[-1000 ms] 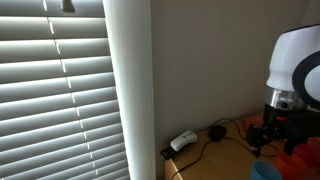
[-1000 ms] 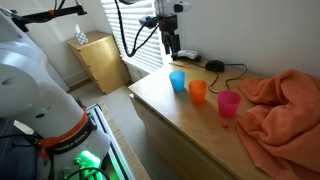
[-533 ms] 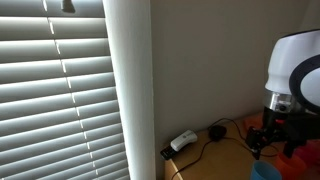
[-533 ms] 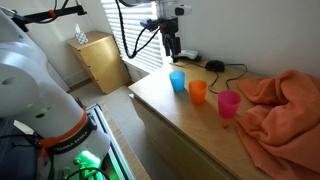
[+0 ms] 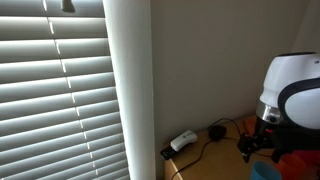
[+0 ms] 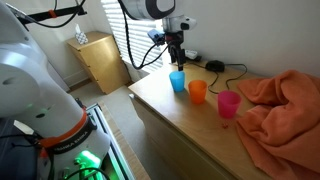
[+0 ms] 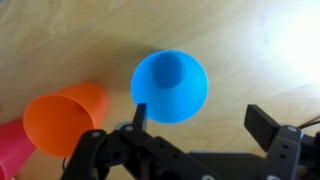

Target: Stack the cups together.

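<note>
The blue cup's base has to stay free to stack inside, so my gripper will grab the blue cup's rim next. It will pinch the blue cup's side away from the orange cup (image 6: 198,92).
Three cups stand in a row on the wooden tabletop (image 6: 180,115): a blue cup (image 6: 177,81), an orange cup (image 6: 198,92) and a pink cup (image 6: 229,104). My gripper (image 6: 176,58) hangs just above the blue cup, open and empty. In the wrist view the blue cup (image 7: 170,85) stands upright with its mouth up, just ahead of the open gripper (image 7: 200,120). The orange cup (image 7: 65,120) is to its left and the pink cup (image 7: 10,148) is at the frame's edge. The blue cup's rim (image 5: 265,172) shows below the gripper (image 5: 258,145) in an exterior view.
A crumpled orange cloth (image 6: 280,100) lies beside the pink cup. A black puck with a cable (image 6: 214,67) and a white adapter (image 6: 190,56) lie by the wall. A small wooden cabinet (image 6: 98,60) and window blinds (image 5: 60,90) stand beyond the table edge.
The arm has moved down and over toward the blue cup, so the gripper now hangs lower, right above it. The cups have not moved.
</note>
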